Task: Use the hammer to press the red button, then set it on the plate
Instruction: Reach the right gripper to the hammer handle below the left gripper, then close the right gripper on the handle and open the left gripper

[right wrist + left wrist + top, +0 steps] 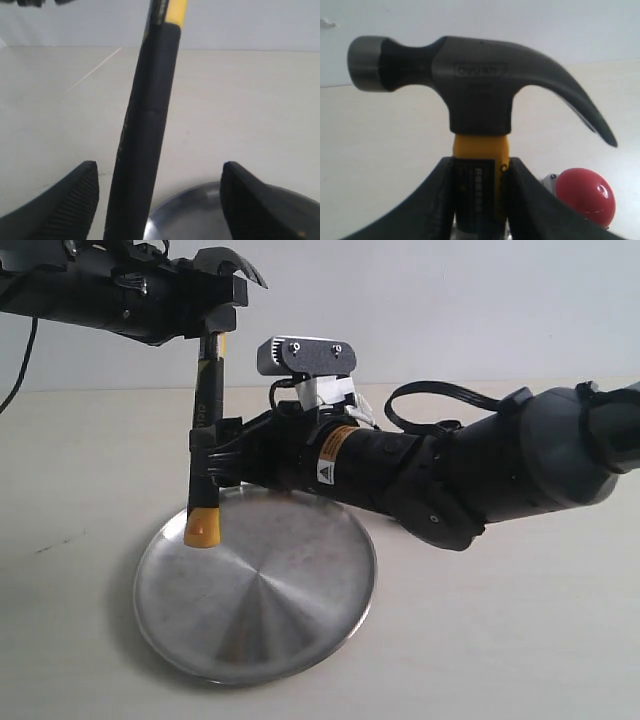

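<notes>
The hammer's head has to stay free to press the red button. My right gripper should grab the hammer by its black grip next.
The hammer (207, 400) hangs upright, dark head (470, 85) on top and yellow handle end (200, 528) just above the silver plate (290, 610). My left gripper (480, 187) is shut on the yellow neck right under the head, seen at the top left (213, 320) of the exterior view. My right gripper (158, 172) is open, and the black grip (142, 140) stands between its fingers, closer to one finger (67, 205) and apart from the other. In the exterior view it surrounds the lower handle (215, 455). The red button (585, 196) shows only in the left wrist view.
The plate lies on a pale tabletop (520, 640), and its rim (200, 212) shows beyond the right fingers. The right arm's thick black body (450, 475) stretches across the table behind the plate. A white wall (450, 300) stands at the back.
</notes>
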`<state>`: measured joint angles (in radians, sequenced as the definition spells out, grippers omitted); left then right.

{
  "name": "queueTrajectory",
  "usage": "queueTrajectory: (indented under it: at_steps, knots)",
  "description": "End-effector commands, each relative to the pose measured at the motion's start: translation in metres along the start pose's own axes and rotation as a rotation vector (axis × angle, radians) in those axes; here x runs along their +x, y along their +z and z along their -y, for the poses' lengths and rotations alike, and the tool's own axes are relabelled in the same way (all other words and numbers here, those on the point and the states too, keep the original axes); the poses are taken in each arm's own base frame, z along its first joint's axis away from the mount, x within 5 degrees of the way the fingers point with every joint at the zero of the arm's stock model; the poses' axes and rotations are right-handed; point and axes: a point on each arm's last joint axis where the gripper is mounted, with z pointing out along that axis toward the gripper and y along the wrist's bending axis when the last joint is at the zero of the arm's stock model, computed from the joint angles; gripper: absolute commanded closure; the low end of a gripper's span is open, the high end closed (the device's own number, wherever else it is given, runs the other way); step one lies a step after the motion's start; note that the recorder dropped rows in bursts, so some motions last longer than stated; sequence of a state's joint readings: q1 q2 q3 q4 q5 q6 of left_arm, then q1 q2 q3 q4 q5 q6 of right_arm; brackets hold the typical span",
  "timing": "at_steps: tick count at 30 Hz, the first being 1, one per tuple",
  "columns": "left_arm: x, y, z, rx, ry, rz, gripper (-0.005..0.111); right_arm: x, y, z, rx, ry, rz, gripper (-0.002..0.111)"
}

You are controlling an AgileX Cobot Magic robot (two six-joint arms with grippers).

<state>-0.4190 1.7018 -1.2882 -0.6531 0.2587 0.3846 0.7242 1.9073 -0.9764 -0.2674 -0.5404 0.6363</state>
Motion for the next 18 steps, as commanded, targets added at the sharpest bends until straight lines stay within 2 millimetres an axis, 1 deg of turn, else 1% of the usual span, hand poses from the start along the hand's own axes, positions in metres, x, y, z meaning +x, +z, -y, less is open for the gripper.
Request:
queueTrajectory:
  at_steps: [1,5,11,14,18]
  knots:
    - [-0.0107,-0.0071,0.0033,0.002,-0.006,0.058,0.107,0.0022,0.0057,-0.0032,-0.087,0.024,0.036,0.041]
    - [-0.0107,-0.0071,0.0033,0.002,-0.006,0.058,0.107,0.0028,0.0073,-0.0046,-0.121,0.037,0.061,0.041]
    - [-0.0108,-0.0071,0.0035,0.005,-0.017,0.059,0.107,0.0029,0.0075,-0.0046,-0.123,0.039,0.066,0.041]
    - [-0.0107,-0.0071,0.0040,0.011,-0.037,0.057,0.107,-0.0017,0.0101,-0.0054,-0.114,0.035,0.064,0.041]
    - [-0.0087,-0.0063,0.0111,0.026,-0.022,0.052,0.107,-0.0048,0.0130,-0.0058,-0.103,0.036,0.053,0.041]
